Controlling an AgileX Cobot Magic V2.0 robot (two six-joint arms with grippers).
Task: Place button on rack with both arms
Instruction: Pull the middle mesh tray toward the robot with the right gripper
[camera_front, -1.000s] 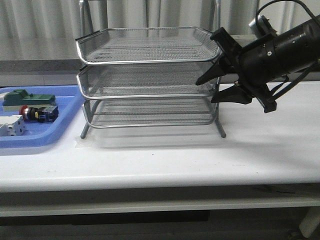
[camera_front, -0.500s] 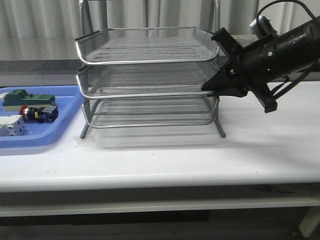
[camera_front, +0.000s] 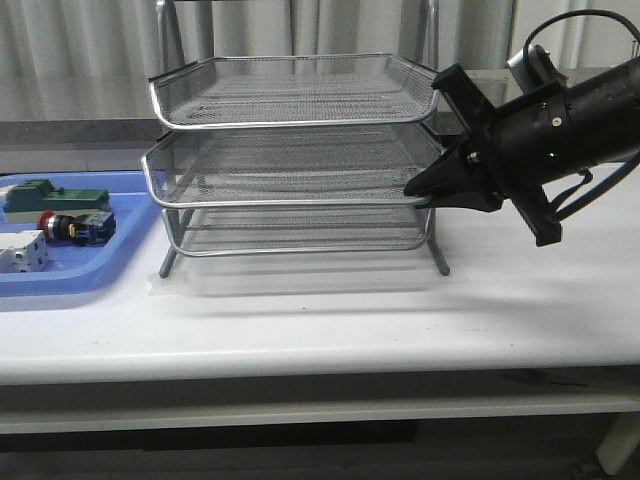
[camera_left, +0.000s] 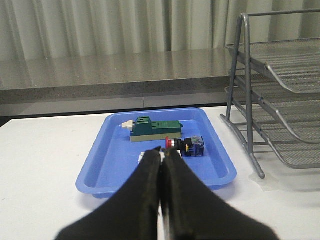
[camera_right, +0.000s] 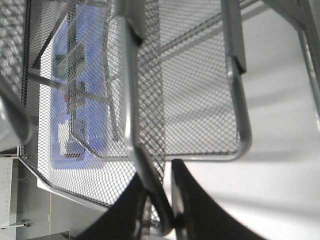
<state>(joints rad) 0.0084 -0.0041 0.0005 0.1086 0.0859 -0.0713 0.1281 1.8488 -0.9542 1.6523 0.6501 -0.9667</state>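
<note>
My right gripper stays closed on the middle tray's rim (camera_front: 280, 201) for now and needs to pull the middle tray about 12 cm back toward my base before letting go, because the tray's rim sits under the top tray.
The button (camera_front: 62, 224), with a red head and a blue rear block, lies in the blue tray (camera_front: 130, 255) at the left; it also shows in the left wrist view (camera_left: 186, 145). The wire-mesh rack (camera_front: 290, 122) stands mid-table. My right gripper (camera_front: 420, 190) is shut on the right end of the middle tray's rim (camera_front: 280, 201). In the right wrist view the fingers (camera_right: 192, 200) pinch that rim (camera_right: 131, 115). My left gripper (camera_left: 162, 152) is shut and empty, just short of the blue tray (camera_left: 100, 165), and is out of the front view.
A green block (camera_front: 55, 197) and a white boxy block (camera_front: 22, 252) lie in the blue tray beside the button. The green block (camera_left: 155, 130) sits behind the button in the left wrist view. The rack's leg (camera_left: 247, 130) stands right of the tray.
My right gripper went from open beside the rack to shut on the middle tray's rim. The middle tray has slid out a little toward the front.
</note>
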